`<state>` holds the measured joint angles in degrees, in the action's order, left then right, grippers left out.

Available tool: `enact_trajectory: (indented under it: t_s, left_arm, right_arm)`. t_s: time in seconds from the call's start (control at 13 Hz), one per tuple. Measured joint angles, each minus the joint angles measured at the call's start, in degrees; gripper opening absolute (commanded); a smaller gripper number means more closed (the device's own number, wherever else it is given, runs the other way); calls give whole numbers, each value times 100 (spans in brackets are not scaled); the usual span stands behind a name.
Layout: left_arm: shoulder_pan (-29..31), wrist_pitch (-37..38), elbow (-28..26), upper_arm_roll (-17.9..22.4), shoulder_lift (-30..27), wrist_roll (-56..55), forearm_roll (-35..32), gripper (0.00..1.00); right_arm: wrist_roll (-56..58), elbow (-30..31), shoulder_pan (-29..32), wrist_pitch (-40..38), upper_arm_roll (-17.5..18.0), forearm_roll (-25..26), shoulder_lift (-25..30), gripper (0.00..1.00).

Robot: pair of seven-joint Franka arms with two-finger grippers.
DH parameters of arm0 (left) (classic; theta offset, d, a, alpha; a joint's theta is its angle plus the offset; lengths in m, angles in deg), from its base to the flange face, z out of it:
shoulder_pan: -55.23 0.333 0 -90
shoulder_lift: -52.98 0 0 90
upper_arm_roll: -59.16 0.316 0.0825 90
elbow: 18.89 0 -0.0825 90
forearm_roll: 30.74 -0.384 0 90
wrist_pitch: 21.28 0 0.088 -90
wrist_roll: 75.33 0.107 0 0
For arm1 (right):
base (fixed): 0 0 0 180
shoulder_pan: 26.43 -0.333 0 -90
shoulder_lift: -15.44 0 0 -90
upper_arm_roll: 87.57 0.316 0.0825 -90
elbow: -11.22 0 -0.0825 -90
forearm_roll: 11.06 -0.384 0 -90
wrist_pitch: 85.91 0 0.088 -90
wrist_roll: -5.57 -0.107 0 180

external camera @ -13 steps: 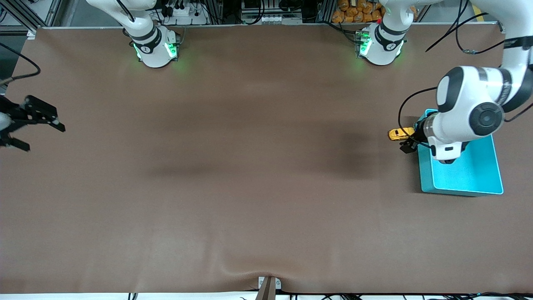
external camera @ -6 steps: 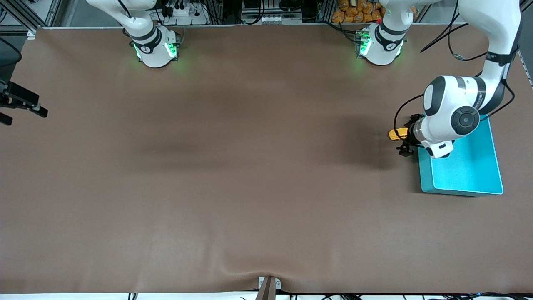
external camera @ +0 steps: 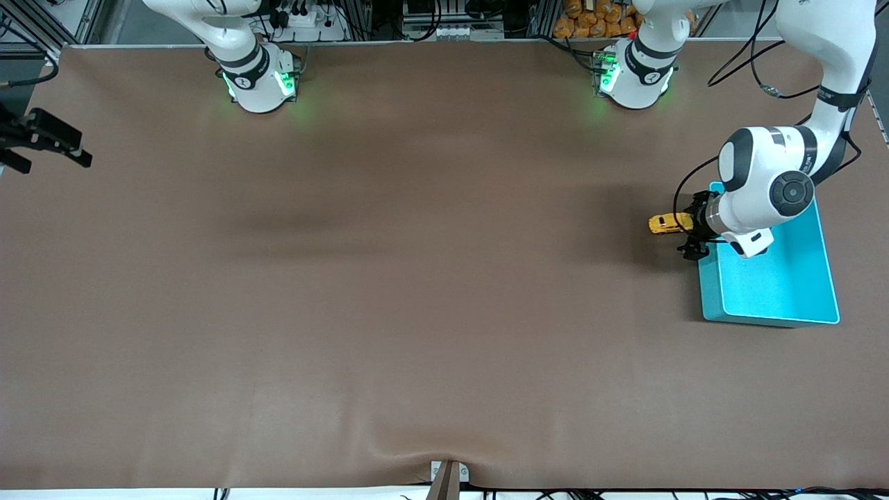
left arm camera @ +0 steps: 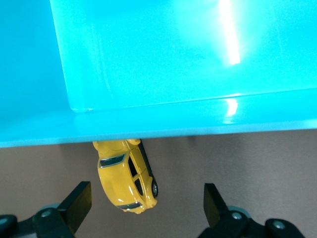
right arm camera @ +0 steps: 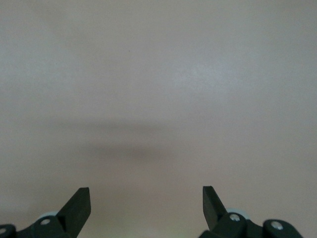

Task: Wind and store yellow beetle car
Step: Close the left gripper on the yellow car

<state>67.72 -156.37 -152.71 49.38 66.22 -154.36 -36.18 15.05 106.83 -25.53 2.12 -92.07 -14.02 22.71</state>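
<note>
My left gripper takes hold of the yellow beetle car by the sides of its cabin [external camera: 669, 223] next, to store it in the teal bin [external camera: 826, 278].
The yellow beetle car [external camera: 669, 223] lies on the brown table, right beside the outer wall of the teal bin [external camera: 826, 278], on the bin's side toward the right arm's end. My left gripper [external camera: 691, 235] hovers over the car and the bin's edge, open and empty. In the left wrist view the car [left arm camera: 126, 181] sits between the spread fingers, closer to one finger [left arm camera: 77, 203], with its one end hidden under the bin's rim [left arm camera: 148, 126]. My right gripper [external camera: 48, 158] is open and empty over the table's edge at the right arm's end.
The bin's inside [left arm camera: 163, 49] holds nothing that I can see. The two arm bases [external camera: 257, 80] [external camera: 635, 76] stand along the table's back edge. Cables hang near the left arm's elbow [external camera: 767, 184].
The left arm's wrist has shifted slightly over the bin's edge while the car stayed in place. The right gripper has moved toward the robots' base side of the table.
</note>
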Motion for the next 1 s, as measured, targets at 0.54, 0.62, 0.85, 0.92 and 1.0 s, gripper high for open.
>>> enact_trajectory:
  t_s: [0.54,0.62,0.85,0.92,1.0]
  left_arm:
    - [0,-429,-474,-9,5,-9,-5,100]
    - [0,-526,-536,-9,14,-9,-6,100]
    - [0,-762,-679,47,45,-24,-6,100]
    - [2,-804,-703,85,47,-24,-6,100]
    - [2,-859,-724,113,50,-24,-6,100]
  right_arm:
    - [-419,275,-250,-17,-138,5,40,100]
    - [-556,276,-324,-8,-139,20,41,100]
    - [-678,277,-450,116,-138,113,41,100]
    - [-678,278,-455,163,-140,118,41,100]
    - [-678,278,-467,199,-142,127,38,100]
